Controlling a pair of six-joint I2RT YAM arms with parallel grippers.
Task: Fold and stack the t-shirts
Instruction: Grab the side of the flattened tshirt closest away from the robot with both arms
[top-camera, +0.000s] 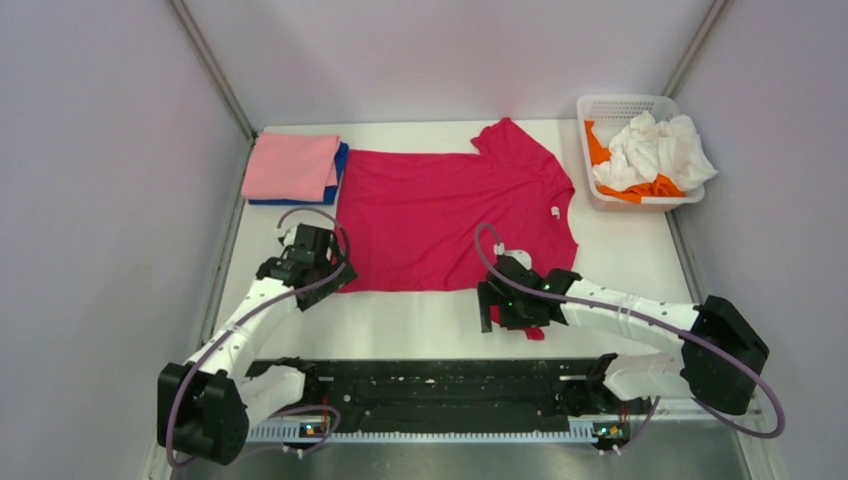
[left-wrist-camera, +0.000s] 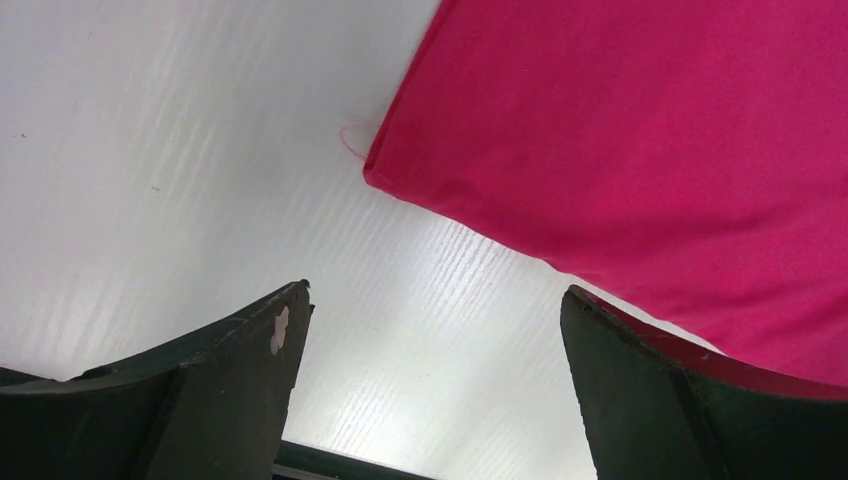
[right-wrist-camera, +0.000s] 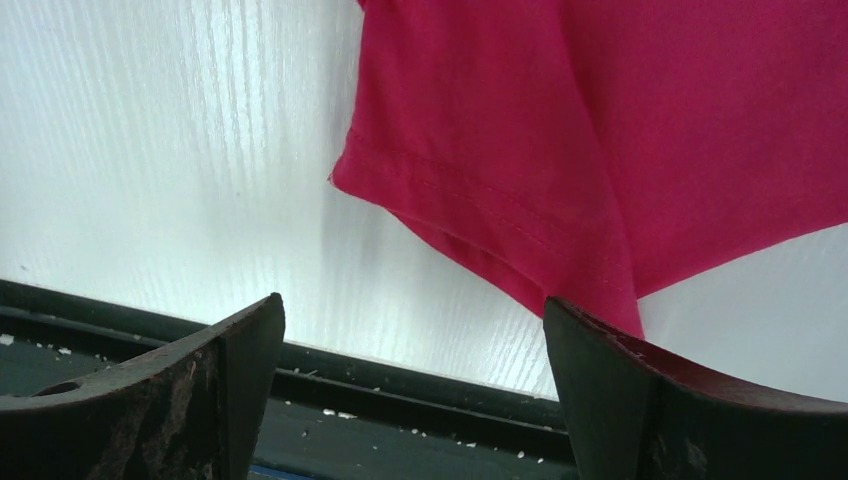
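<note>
I should grab the crimson-red t-shirt (top-camera: 450, 215) by its near hem corner (top-camera: 342, 289) with my left gripper next, to fold the t-shirt's near side over its body.
A crimson-red t-shirt (top-camera: 450, 215) lies spread flat mid-table, its small white neck label (top-camera: 555, 211) at the right. My left gripper (top-camera: 322, 268) is open above the shirt's near-left hem corner (left-wrist-camera: 375, 175); one finger hovers over the cloth edge. My right gripper (top-camera: 512, 312) is open over the near sleeve (right-wrist-camera: 480, 215), which hangs toward the front edge; its right finger (right-wrist-camera: 640, 400) touches the cloth. A folded pink t-shirt (top-camera: 292, 166) lies on a folded blue one (top-camera: 341, 163) at the back left. White (top-camera: 655, 148) and orange (top-camera: 601, 139) shirts fill the basket.
The white mesh basket (top-camera: 628, 104) stands at the back right. Grey walls close in the table on the left, back and right. A black rail (top-camera: 430, 385) runs along the near edge between the arm bases; it also shows in the right wrist view (right-wrist-camera: 400, 385).
</note>
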